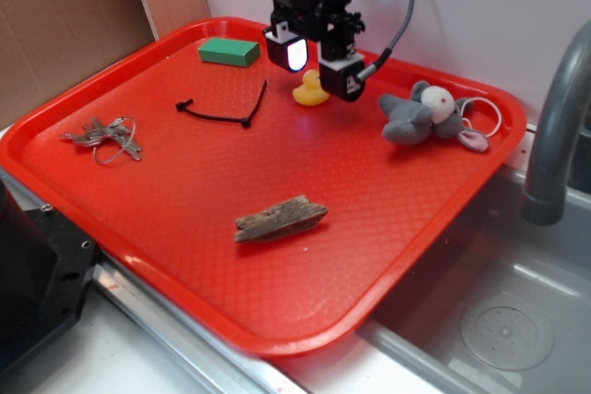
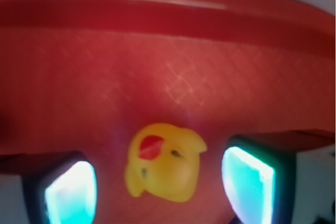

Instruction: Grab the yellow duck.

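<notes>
My glowing fingers would hold the yellow duck (image 1: 311,89) by both sides of its head, so my gripper should close now.
The yellow duck (image 1: 311,89) sits on the red tray (image 1: 185,191) near its far rim. My gripper (image 1: 315,64) hangs just above it, open, one finger on each side of the duck. In the wrist view the duck (image 2: 164,162) lies between the two glowing pads (image 2: 71,192), with a clear gap to each; its orange beak faces up and to the left. Nothing touches the duck.
On the tray lie a green block (image 1: 229,52), a black cable tie (image 1: 224,113), a bunch of keys (image 1: 106,136), a piece of wood (image 1: 281,220) and a grey plush mouse (image 1: 429,114). A sink (image 1: 503,320) with a grey faucet (image 1: 554,126) is at right.
</notes>
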{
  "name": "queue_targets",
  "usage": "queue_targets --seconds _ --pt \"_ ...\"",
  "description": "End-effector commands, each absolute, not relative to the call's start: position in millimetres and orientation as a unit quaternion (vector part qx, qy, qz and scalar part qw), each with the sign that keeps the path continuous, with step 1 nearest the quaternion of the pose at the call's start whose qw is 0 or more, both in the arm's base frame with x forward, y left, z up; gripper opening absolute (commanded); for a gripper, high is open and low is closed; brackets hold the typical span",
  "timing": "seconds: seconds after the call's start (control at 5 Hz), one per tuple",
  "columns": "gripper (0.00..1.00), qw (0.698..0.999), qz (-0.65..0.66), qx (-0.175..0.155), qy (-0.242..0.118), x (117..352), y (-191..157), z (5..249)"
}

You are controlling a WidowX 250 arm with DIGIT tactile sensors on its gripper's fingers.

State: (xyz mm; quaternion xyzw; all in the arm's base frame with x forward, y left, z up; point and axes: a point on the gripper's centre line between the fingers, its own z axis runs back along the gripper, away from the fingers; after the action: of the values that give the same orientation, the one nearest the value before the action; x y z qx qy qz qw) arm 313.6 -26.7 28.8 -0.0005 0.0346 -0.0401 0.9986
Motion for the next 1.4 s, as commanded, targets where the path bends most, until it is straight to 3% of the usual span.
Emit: queue_targets --seconds 0.0,0.2,0.4,0.6,0.8,1.0,1.2 --pt "0.00 0.998 -0.051 0.017 0.024 316.8 -29.1 24.3" --pt "0.00 0.998 -0.053 0.014 0.027 316.7 -28.1 24.2" --pt "0.00 0.997 -0.064 -0.001 0.046 314.6 -21.5 46.5" --pt "0.00 0.999 0.007 0.030 0.036 291.9 -3.1 96.8" --pt "0.00 0.993 0.105 0.012 0.044 252.7 12.9 146.4" --pt "0.00 0.989 0.148 -0.005 0.013 214.4 24.1 193.8" --pt "0.00 0.990 0.138 -0.008 -0.012 201.1 24.3 241.9"
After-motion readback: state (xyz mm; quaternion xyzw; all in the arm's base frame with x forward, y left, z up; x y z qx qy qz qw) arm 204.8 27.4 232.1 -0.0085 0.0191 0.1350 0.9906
